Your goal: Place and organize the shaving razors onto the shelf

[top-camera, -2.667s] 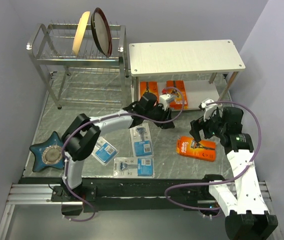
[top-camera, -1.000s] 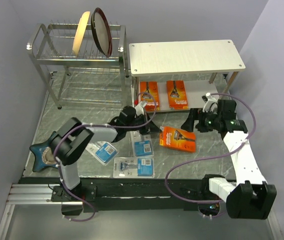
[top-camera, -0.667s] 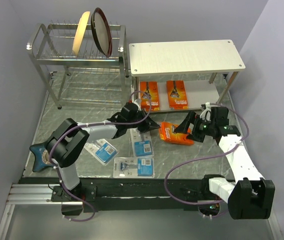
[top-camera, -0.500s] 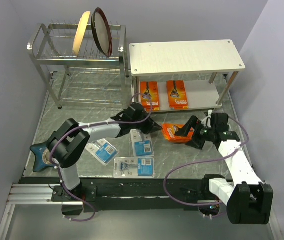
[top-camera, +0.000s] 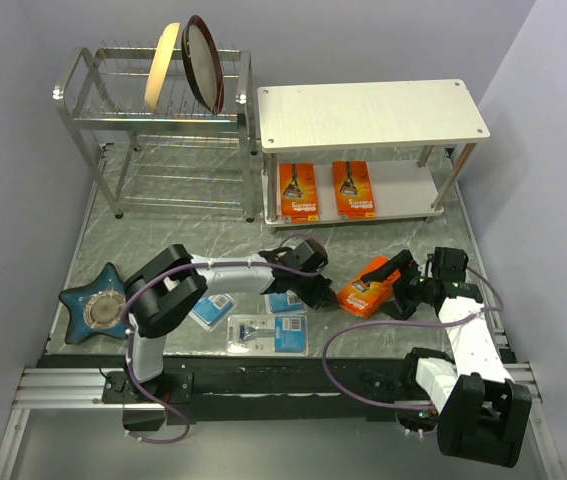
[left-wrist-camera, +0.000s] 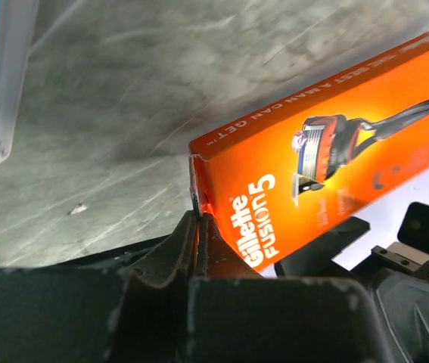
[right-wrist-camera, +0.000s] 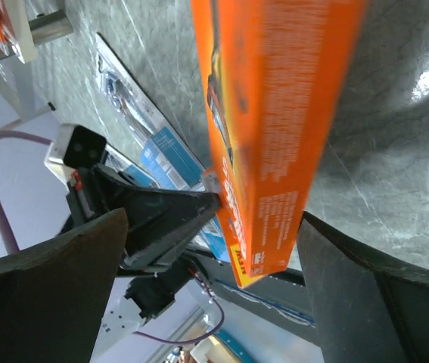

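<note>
I will grab the orange razor pack with my right gripper by its narrow printed side [top-camera: 377, 293], so that its far end stays free to enter the shelf.
One orange razor pack [top-camera: 368, 287] hangs tilted over the table in front of the white shelf [top-camera: 368, 112]. My left gripper [top-camera: 325, 295] is shut on its left corner; the left wrist view shows the closed jaws pinching the pack [left-wrist-camera: 327, 174] at its edge. My right gripper [top-camera: 400, 287] is at the pack's right end. In the right wrist view its fingers [right-wrist-camera: 55, 287] stand wide open on either side of the pack [right-wrist-camera: 275, 113]. Two orange packs [top-camera: 299, 192] [top-camera: 355, 189] lie on the shelf's lower board. Three blue-and-clear packs [top-camera: 268, 335] [top-camera: 210, 308] [top-camera: 285, 301] lie on the table.
A chrome dish rack [top-camera: 153, 125] with two plates [top-camera: 191, 62] stands at the back left. A blue star-shaped dish [top-camera: 98, 305] sits at the left edge. The shelf's top board is bare. Purple walls close in on the left and right.
My right gripper came down to the orange pack's right end, still open. My left gripper came away from the shelf, moved nearer and shut on the pack's left corner.
</note>
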